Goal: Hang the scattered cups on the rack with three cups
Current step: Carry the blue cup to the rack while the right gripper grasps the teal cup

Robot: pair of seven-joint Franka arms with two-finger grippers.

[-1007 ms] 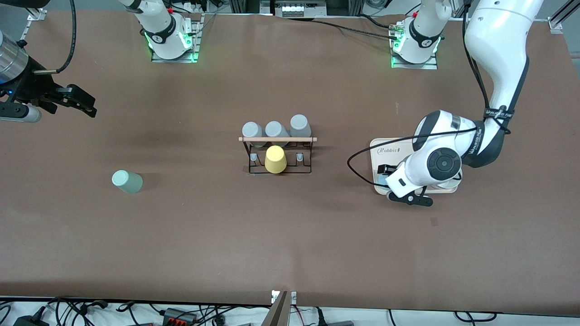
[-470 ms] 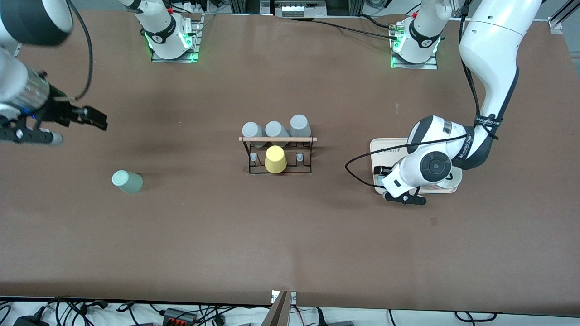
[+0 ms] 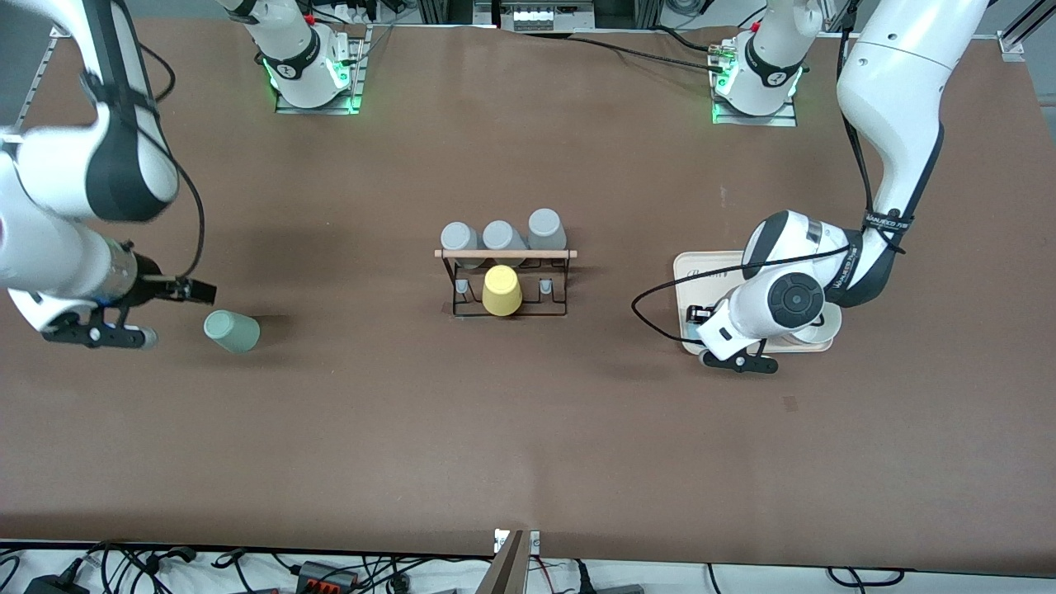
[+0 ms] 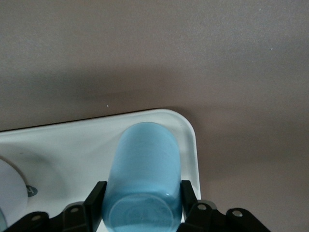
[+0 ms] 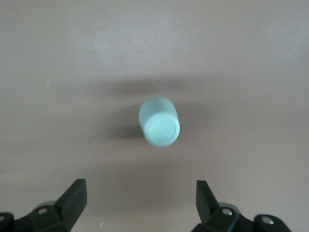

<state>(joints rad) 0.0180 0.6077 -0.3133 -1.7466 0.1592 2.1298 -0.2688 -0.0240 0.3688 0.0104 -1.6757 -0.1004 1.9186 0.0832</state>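
I will grab the sage-green cup (image 3: 232, 331) next with my right gripper, by the cup's side near its closed base. Then my right gripper can hang the cup on a rack peg (image 3: 461, 286).
The light blue cup (image 4: 144, 179) stands upside down in the cream tray (image 4: 58, 145). My left gripper (image 4: 143, 195) is low over the tray, its two fingers pressed against the cup's sides; in the front view (image 3: 697, 315) the arm hides the cup. The sage-green cup (image 3: 232, 331) stands upright on the table toward the right arm's end. My right gripper (image 3: 202, 290) is open and empty just beside and above it; the cup (image 5: 160, 121) lies ahead of the spread fingers (image 5: 75, 193). The black wire rack (image 3: 505, 254) stands mid-table.
The rack carries three grey cups (image 3: 502, 237) along its wooden rod and a yellow cup (image 3: 501, 290) on a peg nearer the front camera. A white round object (image 3: 821, 330) also sits in the tray (image 3: 701, 268). Bare brown table surrounds the green cup.
The right arm swung down from the table's edge to just beside the green cup. The left gripper shifted slightly over the tray.
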